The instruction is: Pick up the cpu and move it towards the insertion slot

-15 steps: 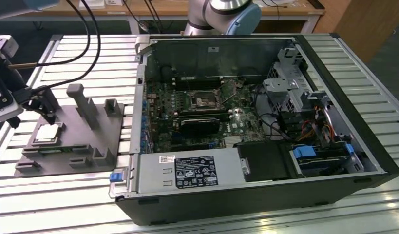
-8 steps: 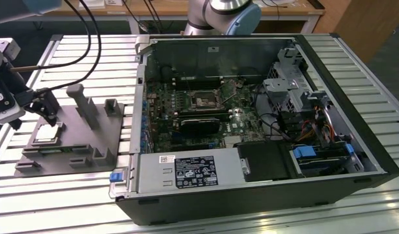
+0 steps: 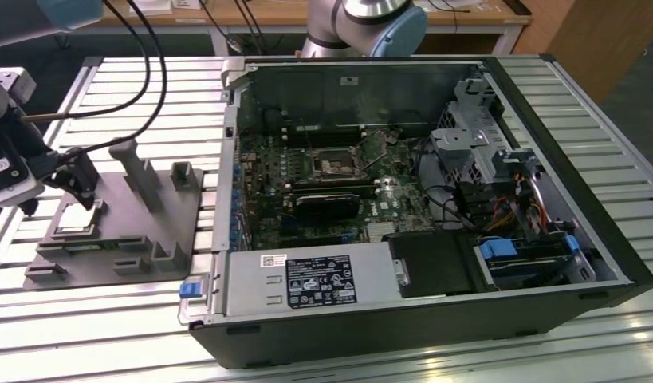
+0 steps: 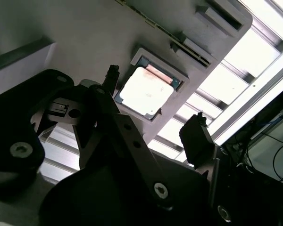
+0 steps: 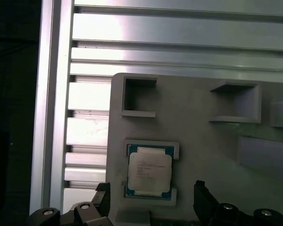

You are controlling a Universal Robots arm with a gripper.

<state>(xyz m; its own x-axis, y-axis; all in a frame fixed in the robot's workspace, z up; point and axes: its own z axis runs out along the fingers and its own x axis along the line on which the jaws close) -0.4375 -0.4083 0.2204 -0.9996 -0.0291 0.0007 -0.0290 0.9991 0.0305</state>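
The silvery CPU point(image 3: 77, 217) in the grey fixture plate point(image 3: 145, 239) is still below and beyond the ends of my gripper's fingers, so my gripper should go lower before it closes.
The cpu point(image 3: 80, 222) is a flat silvery square lying in a recess of the grey fixture plate point(image 3: 145, 239) at the exterior view's left. Both wrist views show the cpu point(image 4: 146, 92) point(image 5: 149, 170) seated in that pocket. My gripper point(image 3: 58, 195) hangs just above it, open, with one black finger point(image 5: 102, 195) on one side of the chip and the other finger point(image 5: 201, 194) on the opposite side. Nothing is held between them. The insertion slot point(image 3: 335, 166), a square socket with a silver frame, sits on the motherboard inside the open computer case.
The fixture plate carries upright grey posts point(image 3: 135, 171) beside the cpu pocket. The black computer case point(image 3: 433, 319) lies open on the slatted metal table point(image 3: 113, 88), with a dark card point(image 3: 326, 209), cables and drive bays inside. Black cables point(image 3: 145, 64) trail over the table's far left.
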